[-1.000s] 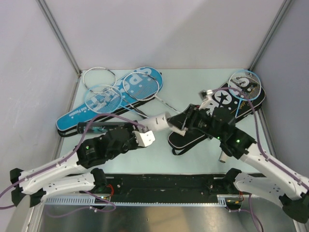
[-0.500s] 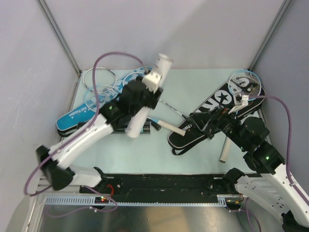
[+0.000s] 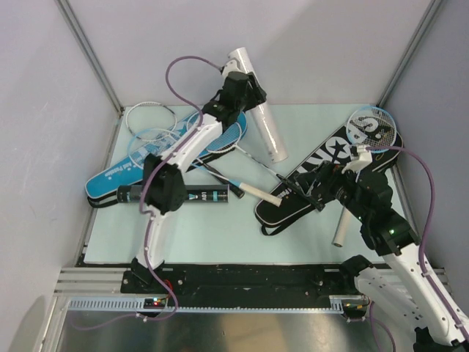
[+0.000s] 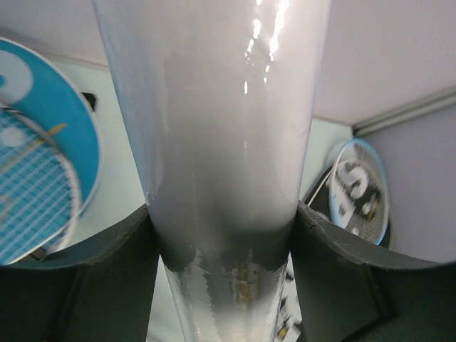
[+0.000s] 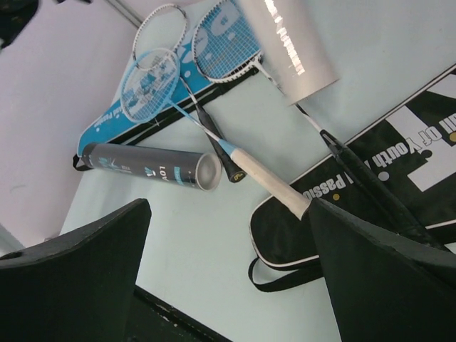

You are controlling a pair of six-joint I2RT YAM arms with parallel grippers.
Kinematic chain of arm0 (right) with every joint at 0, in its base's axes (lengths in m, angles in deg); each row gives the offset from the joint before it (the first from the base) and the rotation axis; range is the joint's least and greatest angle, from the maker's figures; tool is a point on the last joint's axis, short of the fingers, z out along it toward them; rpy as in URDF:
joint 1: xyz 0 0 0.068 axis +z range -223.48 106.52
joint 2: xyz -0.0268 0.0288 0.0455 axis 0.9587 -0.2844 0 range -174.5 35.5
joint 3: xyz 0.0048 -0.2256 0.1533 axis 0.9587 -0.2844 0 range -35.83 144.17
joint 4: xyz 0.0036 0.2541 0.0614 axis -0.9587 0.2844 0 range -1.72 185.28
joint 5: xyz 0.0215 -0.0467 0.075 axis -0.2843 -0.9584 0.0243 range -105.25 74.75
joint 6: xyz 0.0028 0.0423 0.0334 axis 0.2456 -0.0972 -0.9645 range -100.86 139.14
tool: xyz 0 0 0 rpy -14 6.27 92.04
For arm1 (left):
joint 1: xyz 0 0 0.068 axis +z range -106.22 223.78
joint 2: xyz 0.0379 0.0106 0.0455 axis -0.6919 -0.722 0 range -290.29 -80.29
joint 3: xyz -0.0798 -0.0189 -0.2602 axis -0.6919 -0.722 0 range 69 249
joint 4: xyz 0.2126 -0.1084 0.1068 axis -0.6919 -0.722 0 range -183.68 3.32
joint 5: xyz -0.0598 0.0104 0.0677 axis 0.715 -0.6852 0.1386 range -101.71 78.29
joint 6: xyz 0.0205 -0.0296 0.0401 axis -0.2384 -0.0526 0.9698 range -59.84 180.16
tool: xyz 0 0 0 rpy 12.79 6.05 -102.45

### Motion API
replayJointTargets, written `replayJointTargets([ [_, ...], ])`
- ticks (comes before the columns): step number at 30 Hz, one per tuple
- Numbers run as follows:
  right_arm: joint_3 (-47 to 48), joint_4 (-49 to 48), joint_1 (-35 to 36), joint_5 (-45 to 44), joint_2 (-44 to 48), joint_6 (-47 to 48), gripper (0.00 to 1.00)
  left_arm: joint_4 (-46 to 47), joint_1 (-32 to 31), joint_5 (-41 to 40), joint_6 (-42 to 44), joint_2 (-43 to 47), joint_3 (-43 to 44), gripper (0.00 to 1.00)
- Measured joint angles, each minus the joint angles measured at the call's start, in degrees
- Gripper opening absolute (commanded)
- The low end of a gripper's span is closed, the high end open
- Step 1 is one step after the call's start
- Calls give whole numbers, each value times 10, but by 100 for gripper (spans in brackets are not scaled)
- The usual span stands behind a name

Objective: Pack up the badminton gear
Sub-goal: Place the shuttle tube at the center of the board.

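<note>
The white shuttle tube hangs tilted well above the table between the black and blue covers, and it would fall if the robot opened its left gripper now. The robot should first lower its left gripper about 9 cm and move it about 3 cm outward, then let go of the tube.
My left gripper (image 3: pixel 239 92) is shut on the white shuttle tube (image 3: pixel 262 117) and holds it tilted, high over the back of the table. The tube fills the left wrist view (image 4: pixel 221 142) between both fingers. My right gripper (image 3: pixel 322 187) is open and empty above the lower end of the black cover (image 3: pixel 333 158). A black shuttle tube (image 3: pixel 176 196) lies on the table, open end to the right; it also shows in the right wrist view (image 5: pixel 142 165). White-headed rackets (image 3: pixel 212 132) lie over the blue cover (image 3: pixel 121 172). A light-blue-headed racket (image 3: pixel 372 128) lies on the black cover. No shuttlecock shows.
A cream racket handle (image 5: pixel 274 187) lies across the black cover's end (image 5: pixel 356 192). Another white handle (image 3: pixel 341 229) lies at the right near the table's edge. Grey walls close the table on three sides. The black base rail (image 3: pixel 242 279) runs along the near edge.
My left arm has swung the white tube from the table's middle up to the back. My right gripper has drawn back to the right, away from the tube.
</note>
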State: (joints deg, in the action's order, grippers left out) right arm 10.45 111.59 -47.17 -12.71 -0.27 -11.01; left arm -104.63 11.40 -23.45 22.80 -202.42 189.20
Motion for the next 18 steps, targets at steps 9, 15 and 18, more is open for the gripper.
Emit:
replayJointTargets([
  [9,-1,0,-27,30,-49,20,100,64,16,15,-140,-173,85,74],
  [15,-2,-3,-47,43,-70,39,98,114,22,15,-133,-144,-39,99],
  [18,-2,-14,-56,51,-87,45,94,123,26,15,-120,-89,-129,99],
])
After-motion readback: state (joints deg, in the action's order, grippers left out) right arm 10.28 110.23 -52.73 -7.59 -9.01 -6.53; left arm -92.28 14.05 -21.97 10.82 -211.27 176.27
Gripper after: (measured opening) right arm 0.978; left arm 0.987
